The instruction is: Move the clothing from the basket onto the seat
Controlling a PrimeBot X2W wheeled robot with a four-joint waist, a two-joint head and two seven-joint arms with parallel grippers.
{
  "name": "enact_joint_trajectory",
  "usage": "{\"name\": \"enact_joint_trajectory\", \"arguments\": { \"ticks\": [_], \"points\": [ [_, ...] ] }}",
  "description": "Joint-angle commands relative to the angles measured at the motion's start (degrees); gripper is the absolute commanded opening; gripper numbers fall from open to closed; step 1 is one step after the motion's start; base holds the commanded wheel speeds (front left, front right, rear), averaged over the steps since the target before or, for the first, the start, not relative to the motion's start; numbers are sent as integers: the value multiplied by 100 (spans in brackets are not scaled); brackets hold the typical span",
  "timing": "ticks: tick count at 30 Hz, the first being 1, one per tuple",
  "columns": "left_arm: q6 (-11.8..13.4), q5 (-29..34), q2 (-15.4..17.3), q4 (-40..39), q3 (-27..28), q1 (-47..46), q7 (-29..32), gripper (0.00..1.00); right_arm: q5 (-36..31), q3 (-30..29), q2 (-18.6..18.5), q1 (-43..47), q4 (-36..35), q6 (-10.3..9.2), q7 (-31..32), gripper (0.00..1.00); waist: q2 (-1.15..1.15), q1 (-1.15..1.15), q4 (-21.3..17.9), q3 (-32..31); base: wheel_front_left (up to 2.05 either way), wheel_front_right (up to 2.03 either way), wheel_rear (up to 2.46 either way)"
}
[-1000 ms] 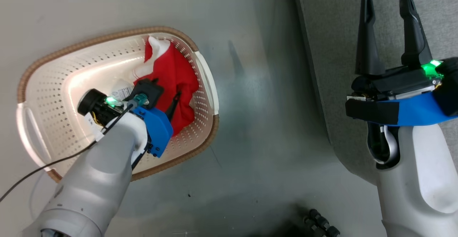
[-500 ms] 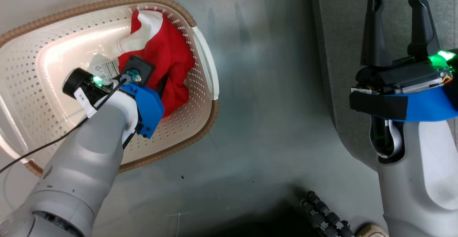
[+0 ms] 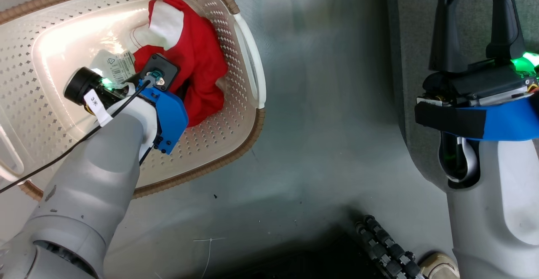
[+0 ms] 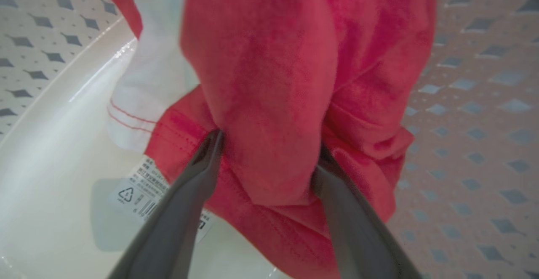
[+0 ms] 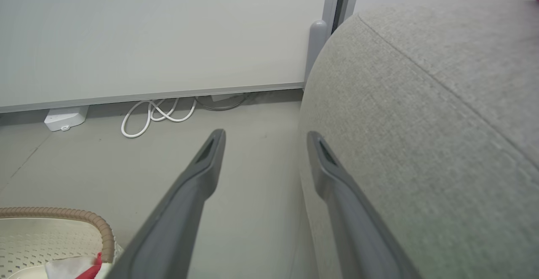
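Observation:
The left gripper picks up the clothing by its upper fold (image 4: 275, 158) next, which stands up while the rest lies slumped in the basket.
The clothing (image 3: 198, 64) is a crumpled red garment with a white panel, lying against the right wall of the cream perforated basket (image 3: 236, 123). My left arm reaches down into the basket. In the left wrist view my left gripper (image 4: 268, 142) is open, its two fingers straddling a thick fold of the red clothing (image 4: 269, 81). The light grey seat (image 3: 417, 18) runs along the right edge. My right gripper (image 3: 475, 1) hangs open over the seat's edge with nothing in it; the right wrist view shows that gripper (image 5: 265, 138) beside the seat's rounded side (image 5: 421, 123).
A label sticker (image 3: 113, 66) lies on the basket's floor. Grey floor separates basket and seat. A black ribbed part (image 3: 387, 249) sits at the bottom. A thin black cable (image 3: 63, 155) trails off my left arm. White cables (image 5: 156, 112) lie by the far wall.
The whole head view has shifted, so the camera has moved. My left gripper has stayed over the red clothing and sunk slightly into it. Both grippers remain open.

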Motion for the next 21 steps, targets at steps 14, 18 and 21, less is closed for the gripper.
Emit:
{"name": "enact_joint_trajectory", "arguments": {
  "ticks": [14,18,21],
  "points": [
    [-104,-77,-44,27,-126,-36,-92,0,-67,-14,13,-107,-12,-4,-2,100,0,0,108,-144,0,0,0],
    [-151,-163,-127,28,-147,90,-285,0,-91,-32,13,-37,36,-4,-2,100,0,0,168,-309,0,0,0],
    [-194,-227,-204,16,-171,169,-436,0,-110,-48,13,9,65,-4,-2,100,0,0,232,-463,0,0,0]
  ]
}}
